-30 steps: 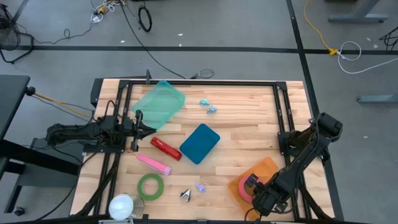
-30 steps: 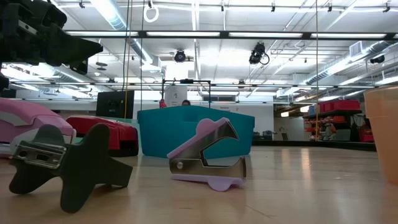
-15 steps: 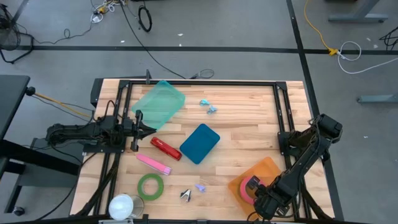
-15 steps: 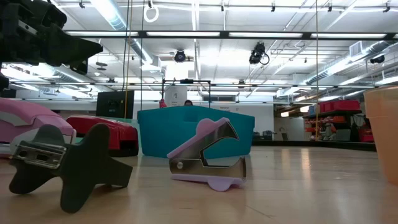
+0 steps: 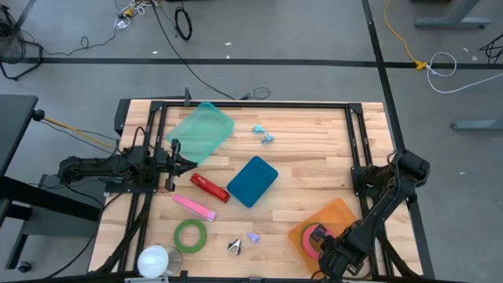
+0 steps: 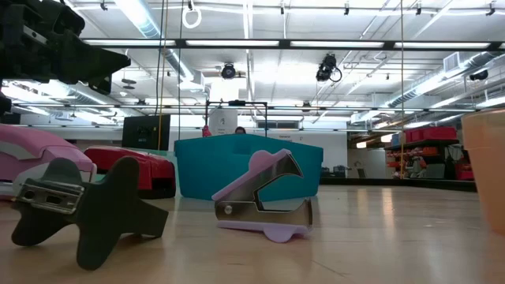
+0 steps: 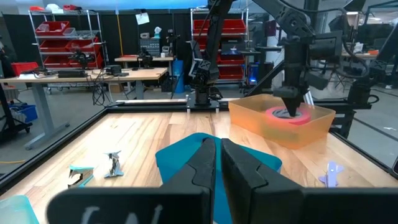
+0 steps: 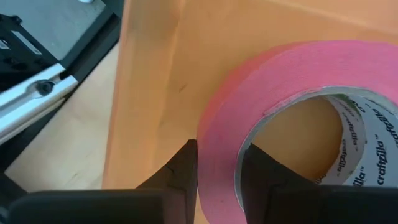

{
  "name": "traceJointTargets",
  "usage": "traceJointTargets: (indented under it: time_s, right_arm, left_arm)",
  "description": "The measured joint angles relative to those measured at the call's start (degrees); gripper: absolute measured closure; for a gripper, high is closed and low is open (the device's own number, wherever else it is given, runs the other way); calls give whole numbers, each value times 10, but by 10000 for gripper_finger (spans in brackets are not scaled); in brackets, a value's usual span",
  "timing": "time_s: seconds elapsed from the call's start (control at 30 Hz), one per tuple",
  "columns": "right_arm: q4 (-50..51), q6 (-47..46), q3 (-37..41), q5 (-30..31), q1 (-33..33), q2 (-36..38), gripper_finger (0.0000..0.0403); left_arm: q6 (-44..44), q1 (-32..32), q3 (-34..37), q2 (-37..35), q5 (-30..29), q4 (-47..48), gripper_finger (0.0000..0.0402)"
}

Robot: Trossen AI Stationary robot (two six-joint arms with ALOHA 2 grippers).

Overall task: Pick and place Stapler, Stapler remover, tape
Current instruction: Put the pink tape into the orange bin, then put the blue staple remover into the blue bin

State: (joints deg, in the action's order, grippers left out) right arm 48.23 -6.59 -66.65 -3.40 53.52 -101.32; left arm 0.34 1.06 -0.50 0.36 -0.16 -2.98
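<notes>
The pink tape roll is held low inside the orange bin, so it is time for my right gripper to open.
My right gripper (image 5: 320, 236) is over the orange bin (image 5: 339, 212) at the near right, shut on a pink tape roll (image 8: 280, 81) that sits within the bin's walls. A red stapler (image 5: 209, 187), a pink stapler (image 5: 194, 207) and a green tape roll (image 5: 190, 235) lie on the table left of centre. A black staple remover (image 5: 235, 247) and a purple one (image 5: 254, 235) rest near the front edge. My left gripper (image 5: 185, 163) waits shut and level at the table's left, touching nothing. My right gripper pinches the pink roll's ring wall (image 8: 217, 163), one finger (image 8: 184, 169) outside the ring and one (image 8: 263, 173) inside its hole. The fingers point down from above. The roll lies flat inside the orange bin; whether it rests on the bin's floor I cannot tell.
A blue bin (image 5: 252, 181) stands at the table's middle and a teal bin (image 5: 201, 130) at the far left. Two small blue removers (image 5: 263, 134) lie near the far edge. A white round object (image 5: 155, 259) sits at the near left corner. Black rails frame the table.
</notes>
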Motion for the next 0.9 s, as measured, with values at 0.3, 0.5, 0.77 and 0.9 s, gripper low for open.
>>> traceJointTargets:
  time_s: [0.3, 0.5, 0.77, 0.9]
  right_arm:
    - [2, -5, 0, -1, 0, -1, 287]
    - [2, -5, 0, -1, 0, -1, 241]
    - [3, -5, 1, -1, -1, 14, 200]
    - [4, -4, 1, 17, -6, 46, 195]
  left_arm:
    - [0, 0, 0, 0, 0, 0, 372]
    - [0, 0, 0, 0, 0, 0, 372]
    - [0, 0, 0, 0, 0, 0, 372]
    - [0, 0, 0, 0, 0, 0, 372]
